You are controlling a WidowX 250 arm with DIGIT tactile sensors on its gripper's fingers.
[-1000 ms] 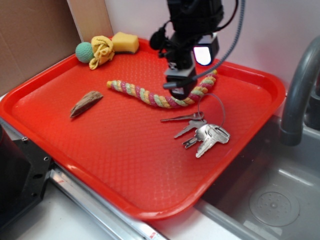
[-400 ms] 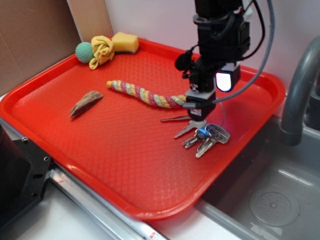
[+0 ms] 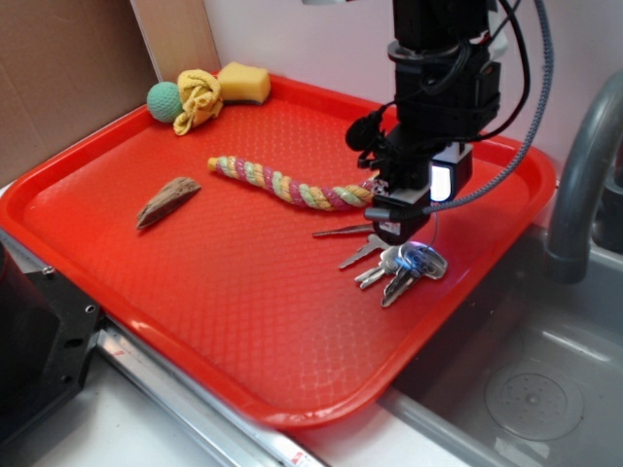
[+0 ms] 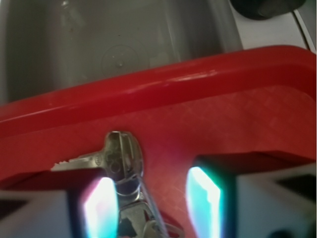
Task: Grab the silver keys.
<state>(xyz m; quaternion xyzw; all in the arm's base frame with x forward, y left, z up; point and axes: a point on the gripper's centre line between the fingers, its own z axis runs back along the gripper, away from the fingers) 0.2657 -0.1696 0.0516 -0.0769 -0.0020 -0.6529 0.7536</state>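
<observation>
The robot's gripper should next grab the silver keys by their thin wire ring (image 4: 151,198) and let the keys dangle.
The silver keys (image 3: 396,266) lie flat on the red tray (image 3: 243,292) near its right rim. My gripper (image 3: 399,232) hangs straight down over their upper end and hides most of the wire ring. In the wrist view the keys (image 4: 124,158) sit between my glowing fingertips (image 4: 102,208), close against the left one, with a gap to the right one. My gripper (image 4: 153,206) is open and low over the tray floor (image 4: 208,124). I cannot tell whether the fingers touch the keys.
A multicoloured braided rope (image 3: 282,185) lies just left of the gripper. A wood piece (image 3: 167,200), a green ball (image 3: 164,99), a yellow cloth (image 3: 198,97) and a sponge (image 3: 243,83) sit further left and back. A sink (image 3: 545,389) and grey faucet (image 3: 584,175) stand beyond the tray's right rim.
My gripper has moved right and forward from above the rope and come down over the keys. The keys have barely shifted.
</observation>
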